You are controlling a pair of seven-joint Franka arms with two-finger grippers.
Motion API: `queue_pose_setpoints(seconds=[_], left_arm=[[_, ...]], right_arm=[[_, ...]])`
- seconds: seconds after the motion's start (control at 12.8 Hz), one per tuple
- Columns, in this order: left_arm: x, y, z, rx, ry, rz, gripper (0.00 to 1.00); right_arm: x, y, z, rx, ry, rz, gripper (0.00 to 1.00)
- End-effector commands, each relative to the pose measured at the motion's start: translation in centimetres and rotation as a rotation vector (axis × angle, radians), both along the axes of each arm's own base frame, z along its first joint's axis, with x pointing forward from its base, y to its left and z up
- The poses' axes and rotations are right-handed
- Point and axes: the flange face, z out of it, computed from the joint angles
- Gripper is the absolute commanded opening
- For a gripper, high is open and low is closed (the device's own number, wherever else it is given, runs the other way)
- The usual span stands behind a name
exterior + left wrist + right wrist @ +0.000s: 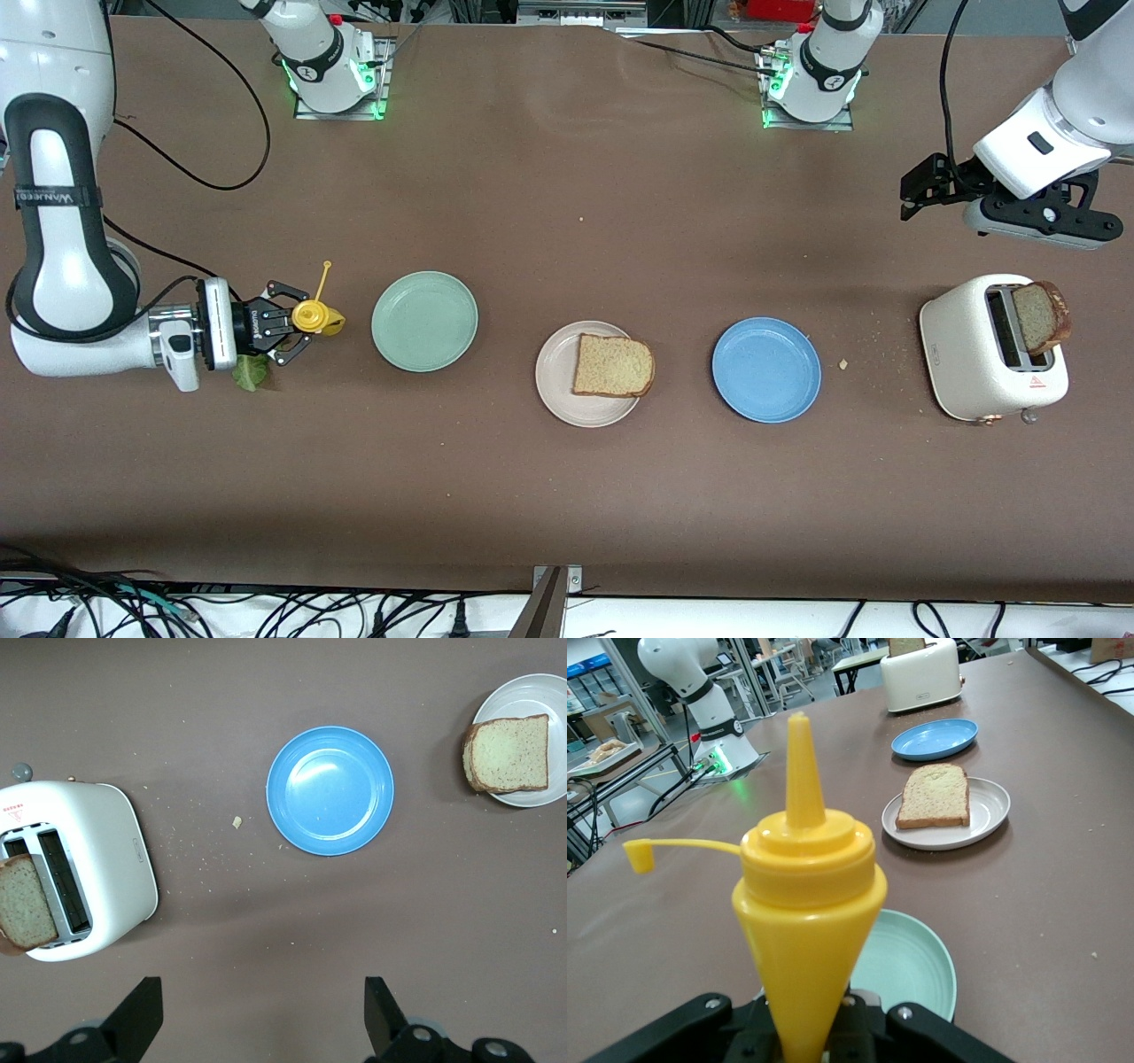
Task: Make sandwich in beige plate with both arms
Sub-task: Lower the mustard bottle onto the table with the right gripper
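The yellow squeeze bottle (312,315) hangs above the table, so my right gripper must keep holding it and should lower it about 12 cm before letting go.
The beige plate (556,394) (537,693) (993,811) sits mid-table with one bread slice (613,365) (507,753) (933,796) on it. A second slice (1041,317) (25,904) stands up out of the white toaster (961,354) (106,842) at the left arm's end. A green lettuce leaf (250,372) lies on the table, partly hidden under my right gripper (297,332) (806,1032). That gripper is shut on a yellow squeeze bottle (312,315) (806,904) with its cap hanging open. My left gripper (917,190) (263,1019) hangs open and empty over the table beside the toaster.
A mint-green plate (424,321) (912,970) lies between the bottle and the beige plate. A blue plate (766,369) (330,790) (934,738) lies between the beige plate and the toaster. Crumbs (843,363) dot the table near the toaster.
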Motion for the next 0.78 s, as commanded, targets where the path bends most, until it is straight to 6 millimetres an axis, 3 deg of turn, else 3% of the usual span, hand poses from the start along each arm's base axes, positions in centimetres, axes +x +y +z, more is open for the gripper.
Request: queue_pose_setpoints(seconds=[0.0,0.16,0.7], left_arm=[[-0.5,0.2,0.3,0.03,-0.005,0.003,1.0],[-0.5,0.1,0.3,0.03,-0.005,0.003,1.0],[-0.5,0.2,0.3,0.03,-0.005,0.004,1.0]], right_arm=[[-0.3,-1.4,-2.3,0.08,-0.043,0.019,0.04],[-0.7,-2.0,-5.0,0.117,-0.069,0.03,0.04],[-1.9,-2.4,-11.0,0.209,-0.123,0.052,0.04]])
